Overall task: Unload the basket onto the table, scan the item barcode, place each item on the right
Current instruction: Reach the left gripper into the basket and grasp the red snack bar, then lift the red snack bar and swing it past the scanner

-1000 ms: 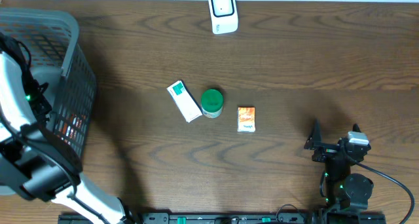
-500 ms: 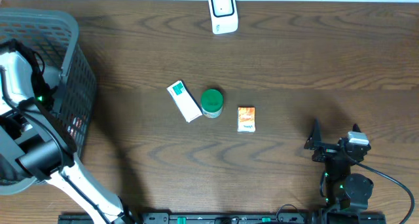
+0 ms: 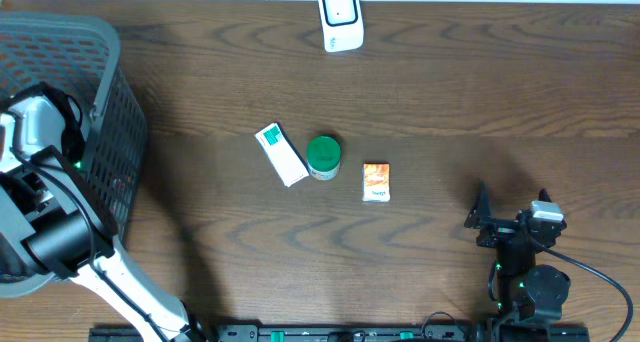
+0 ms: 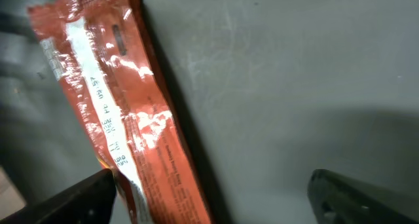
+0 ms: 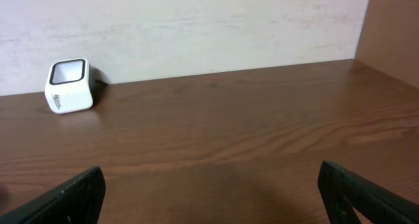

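My left gripper grabs the orange-red foil packet across its narrow width next, by its long edges, leaving its broad sides clear to scan the barcode.
An orange-red foil packet (image 4: pixel 124 112) lies on the grey floor of the basket (image 3: pixel 100 52) at the table's left end. My left gripper (image 4: pixel 211 188) hangs open just above it. Its left finger (image 4: pixel 78 201) is at the packet's lower edge and its right finger (image 4: pixel 360 198) stands well clear over bare floor. From overhead, only the left arm (image 3: pixel 40 132) shows reaching into the basket. The white scanner (image 3: pixel 340 17) stands at the table's far edge, also in the right wrist view as the scanner (image 5: pixel 67 86). My right gripper (image 3: pixel 510 220) rests open and empty at the near right.
In the middle of the table lie a white and green box (image 3: pixel 281 153), a green-lidded jar (image 3: pixel 323 156) and a small orange packet (image 3: pixel 376 182). The basket's walls surround the left arm. A pale wall (image 5: pixel 196 27) rises behind the scanner.
The left arm has shifted a little to the right and lower inside the basket. The right arm and the items on the table have not moved.
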Robot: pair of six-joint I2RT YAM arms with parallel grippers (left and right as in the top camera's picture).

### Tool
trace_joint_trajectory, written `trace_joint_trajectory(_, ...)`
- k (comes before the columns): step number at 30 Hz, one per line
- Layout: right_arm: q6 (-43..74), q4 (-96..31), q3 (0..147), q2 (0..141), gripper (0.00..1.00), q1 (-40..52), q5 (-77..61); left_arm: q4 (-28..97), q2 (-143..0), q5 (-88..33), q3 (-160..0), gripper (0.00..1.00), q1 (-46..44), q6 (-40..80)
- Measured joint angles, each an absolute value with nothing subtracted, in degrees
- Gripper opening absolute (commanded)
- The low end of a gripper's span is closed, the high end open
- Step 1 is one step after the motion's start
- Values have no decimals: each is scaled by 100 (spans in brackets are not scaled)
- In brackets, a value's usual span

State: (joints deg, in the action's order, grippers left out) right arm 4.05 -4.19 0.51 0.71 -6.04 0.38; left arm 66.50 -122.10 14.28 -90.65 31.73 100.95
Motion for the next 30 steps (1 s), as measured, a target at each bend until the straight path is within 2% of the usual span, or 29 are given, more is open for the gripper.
trace_joint_trajectory(2,405,-419,51,71,99,-604,38,6438,-12138,1406,-8934,64,3177,10149)
trace_joint_trajectory(5,405,-419,51,71,99,-604,38,6167,-12066,1341,-8796,56,3183,10186)
trace_joint_trajectory(9,405,-419,51,71,99,-604,38,6010,-11983,1240,-8656,40,3205,10184)
trace_joint_trajectory(12,405,-419,51,71,99,-604,38,6003,-11968,1177,-8637,34,3214,10171)
trace_joint_trajectory(15,405,-419,51,71,99,-604,38,6025,-11961,1131,-8632,22,3221,10125)
trace_joint_trajectory(17,405,-419,51,71,99,-604,38,6042,-11952,1092,-8632,19,3232,10053)
trace_joint_trajectory(20,405,-419,51,71,99,-604,38,6047,-11948,1063,-8632,8,3253,9983)
trace_joint_trajectory(30,405,-419,51,71,99,-604,38,6143,-11979,969,-8768,7,3301,9303)
